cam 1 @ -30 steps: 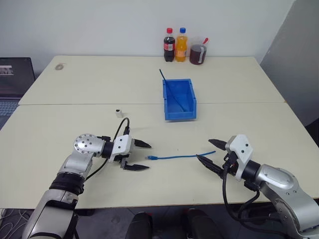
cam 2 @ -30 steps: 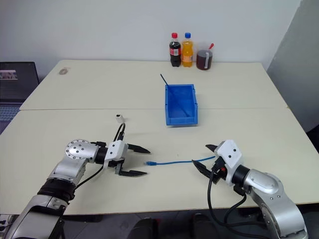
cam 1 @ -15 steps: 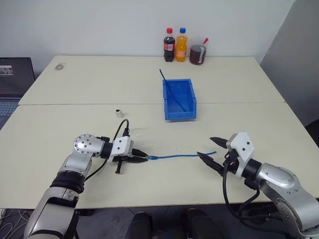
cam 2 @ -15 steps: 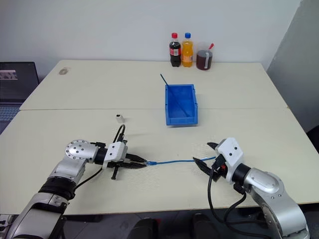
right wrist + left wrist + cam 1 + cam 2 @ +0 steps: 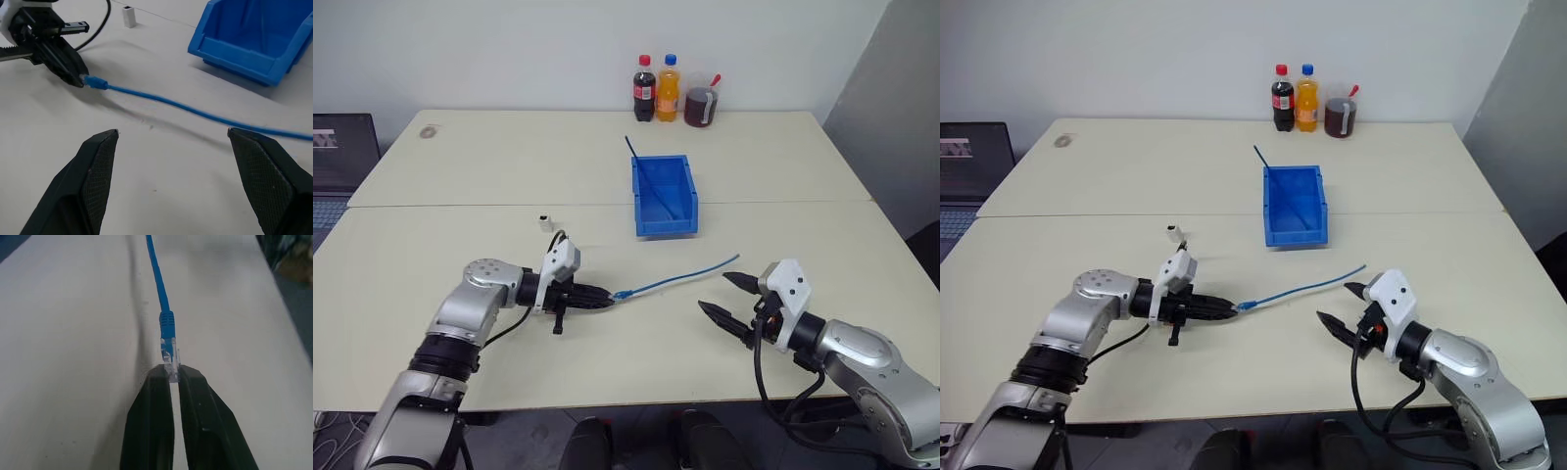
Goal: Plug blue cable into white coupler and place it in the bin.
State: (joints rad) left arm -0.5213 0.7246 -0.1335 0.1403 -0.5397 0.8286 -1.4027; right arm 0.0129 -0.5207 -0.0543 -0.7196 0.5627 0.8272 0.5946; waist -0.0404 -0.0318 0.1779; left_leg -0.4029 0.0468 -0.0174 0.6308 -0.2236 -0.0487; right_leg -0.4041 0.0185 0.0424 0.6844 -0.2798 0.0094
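Observation:
I need to reach the blue cable (image 5: 677, 279) with my right gripper and grab its thick boot (image 5: 623, 295), since my left gripper's fingers cover the clear plug and the cord trails slack.
My left gripper (image 5: 604, 300) is shut on the clear plug end of the blue cable (image 5: 677, 279), close above the near table. The light-blue cable runs from the fingertips toward the right, ending just beyond my right gripper (image 5: 722, 295). In the left wrist view the plug (image 5: 169, 363) sits pinched between the two black fingers (image 5: 148, 421). My right gripper stands open near the table's front right, with nothing between its fingers (image 5: 95, 171), and the cable (image 5: 195, 113) passes beyond them. The white coupler (image 5: 545, 221) stands upright on the table, behind the left gripper. Further back at centre sits the bin (image 5: 664, 195).
A thin dark-blue strand (image 5: 649, 174) leans in the bin and sticks out over its back rim. Two bottles (image 5: 657, 89) and a jar of dark liquid (image 5: 702, 103) stand at the table's far edge. A laptop (image 5: 342, 147) is off the table's left side.
My left gripper has closed on the cable's plug end. It has lifted and swung the cable, whose free end now lies further back. The right gripper has stayed open in much the same place.

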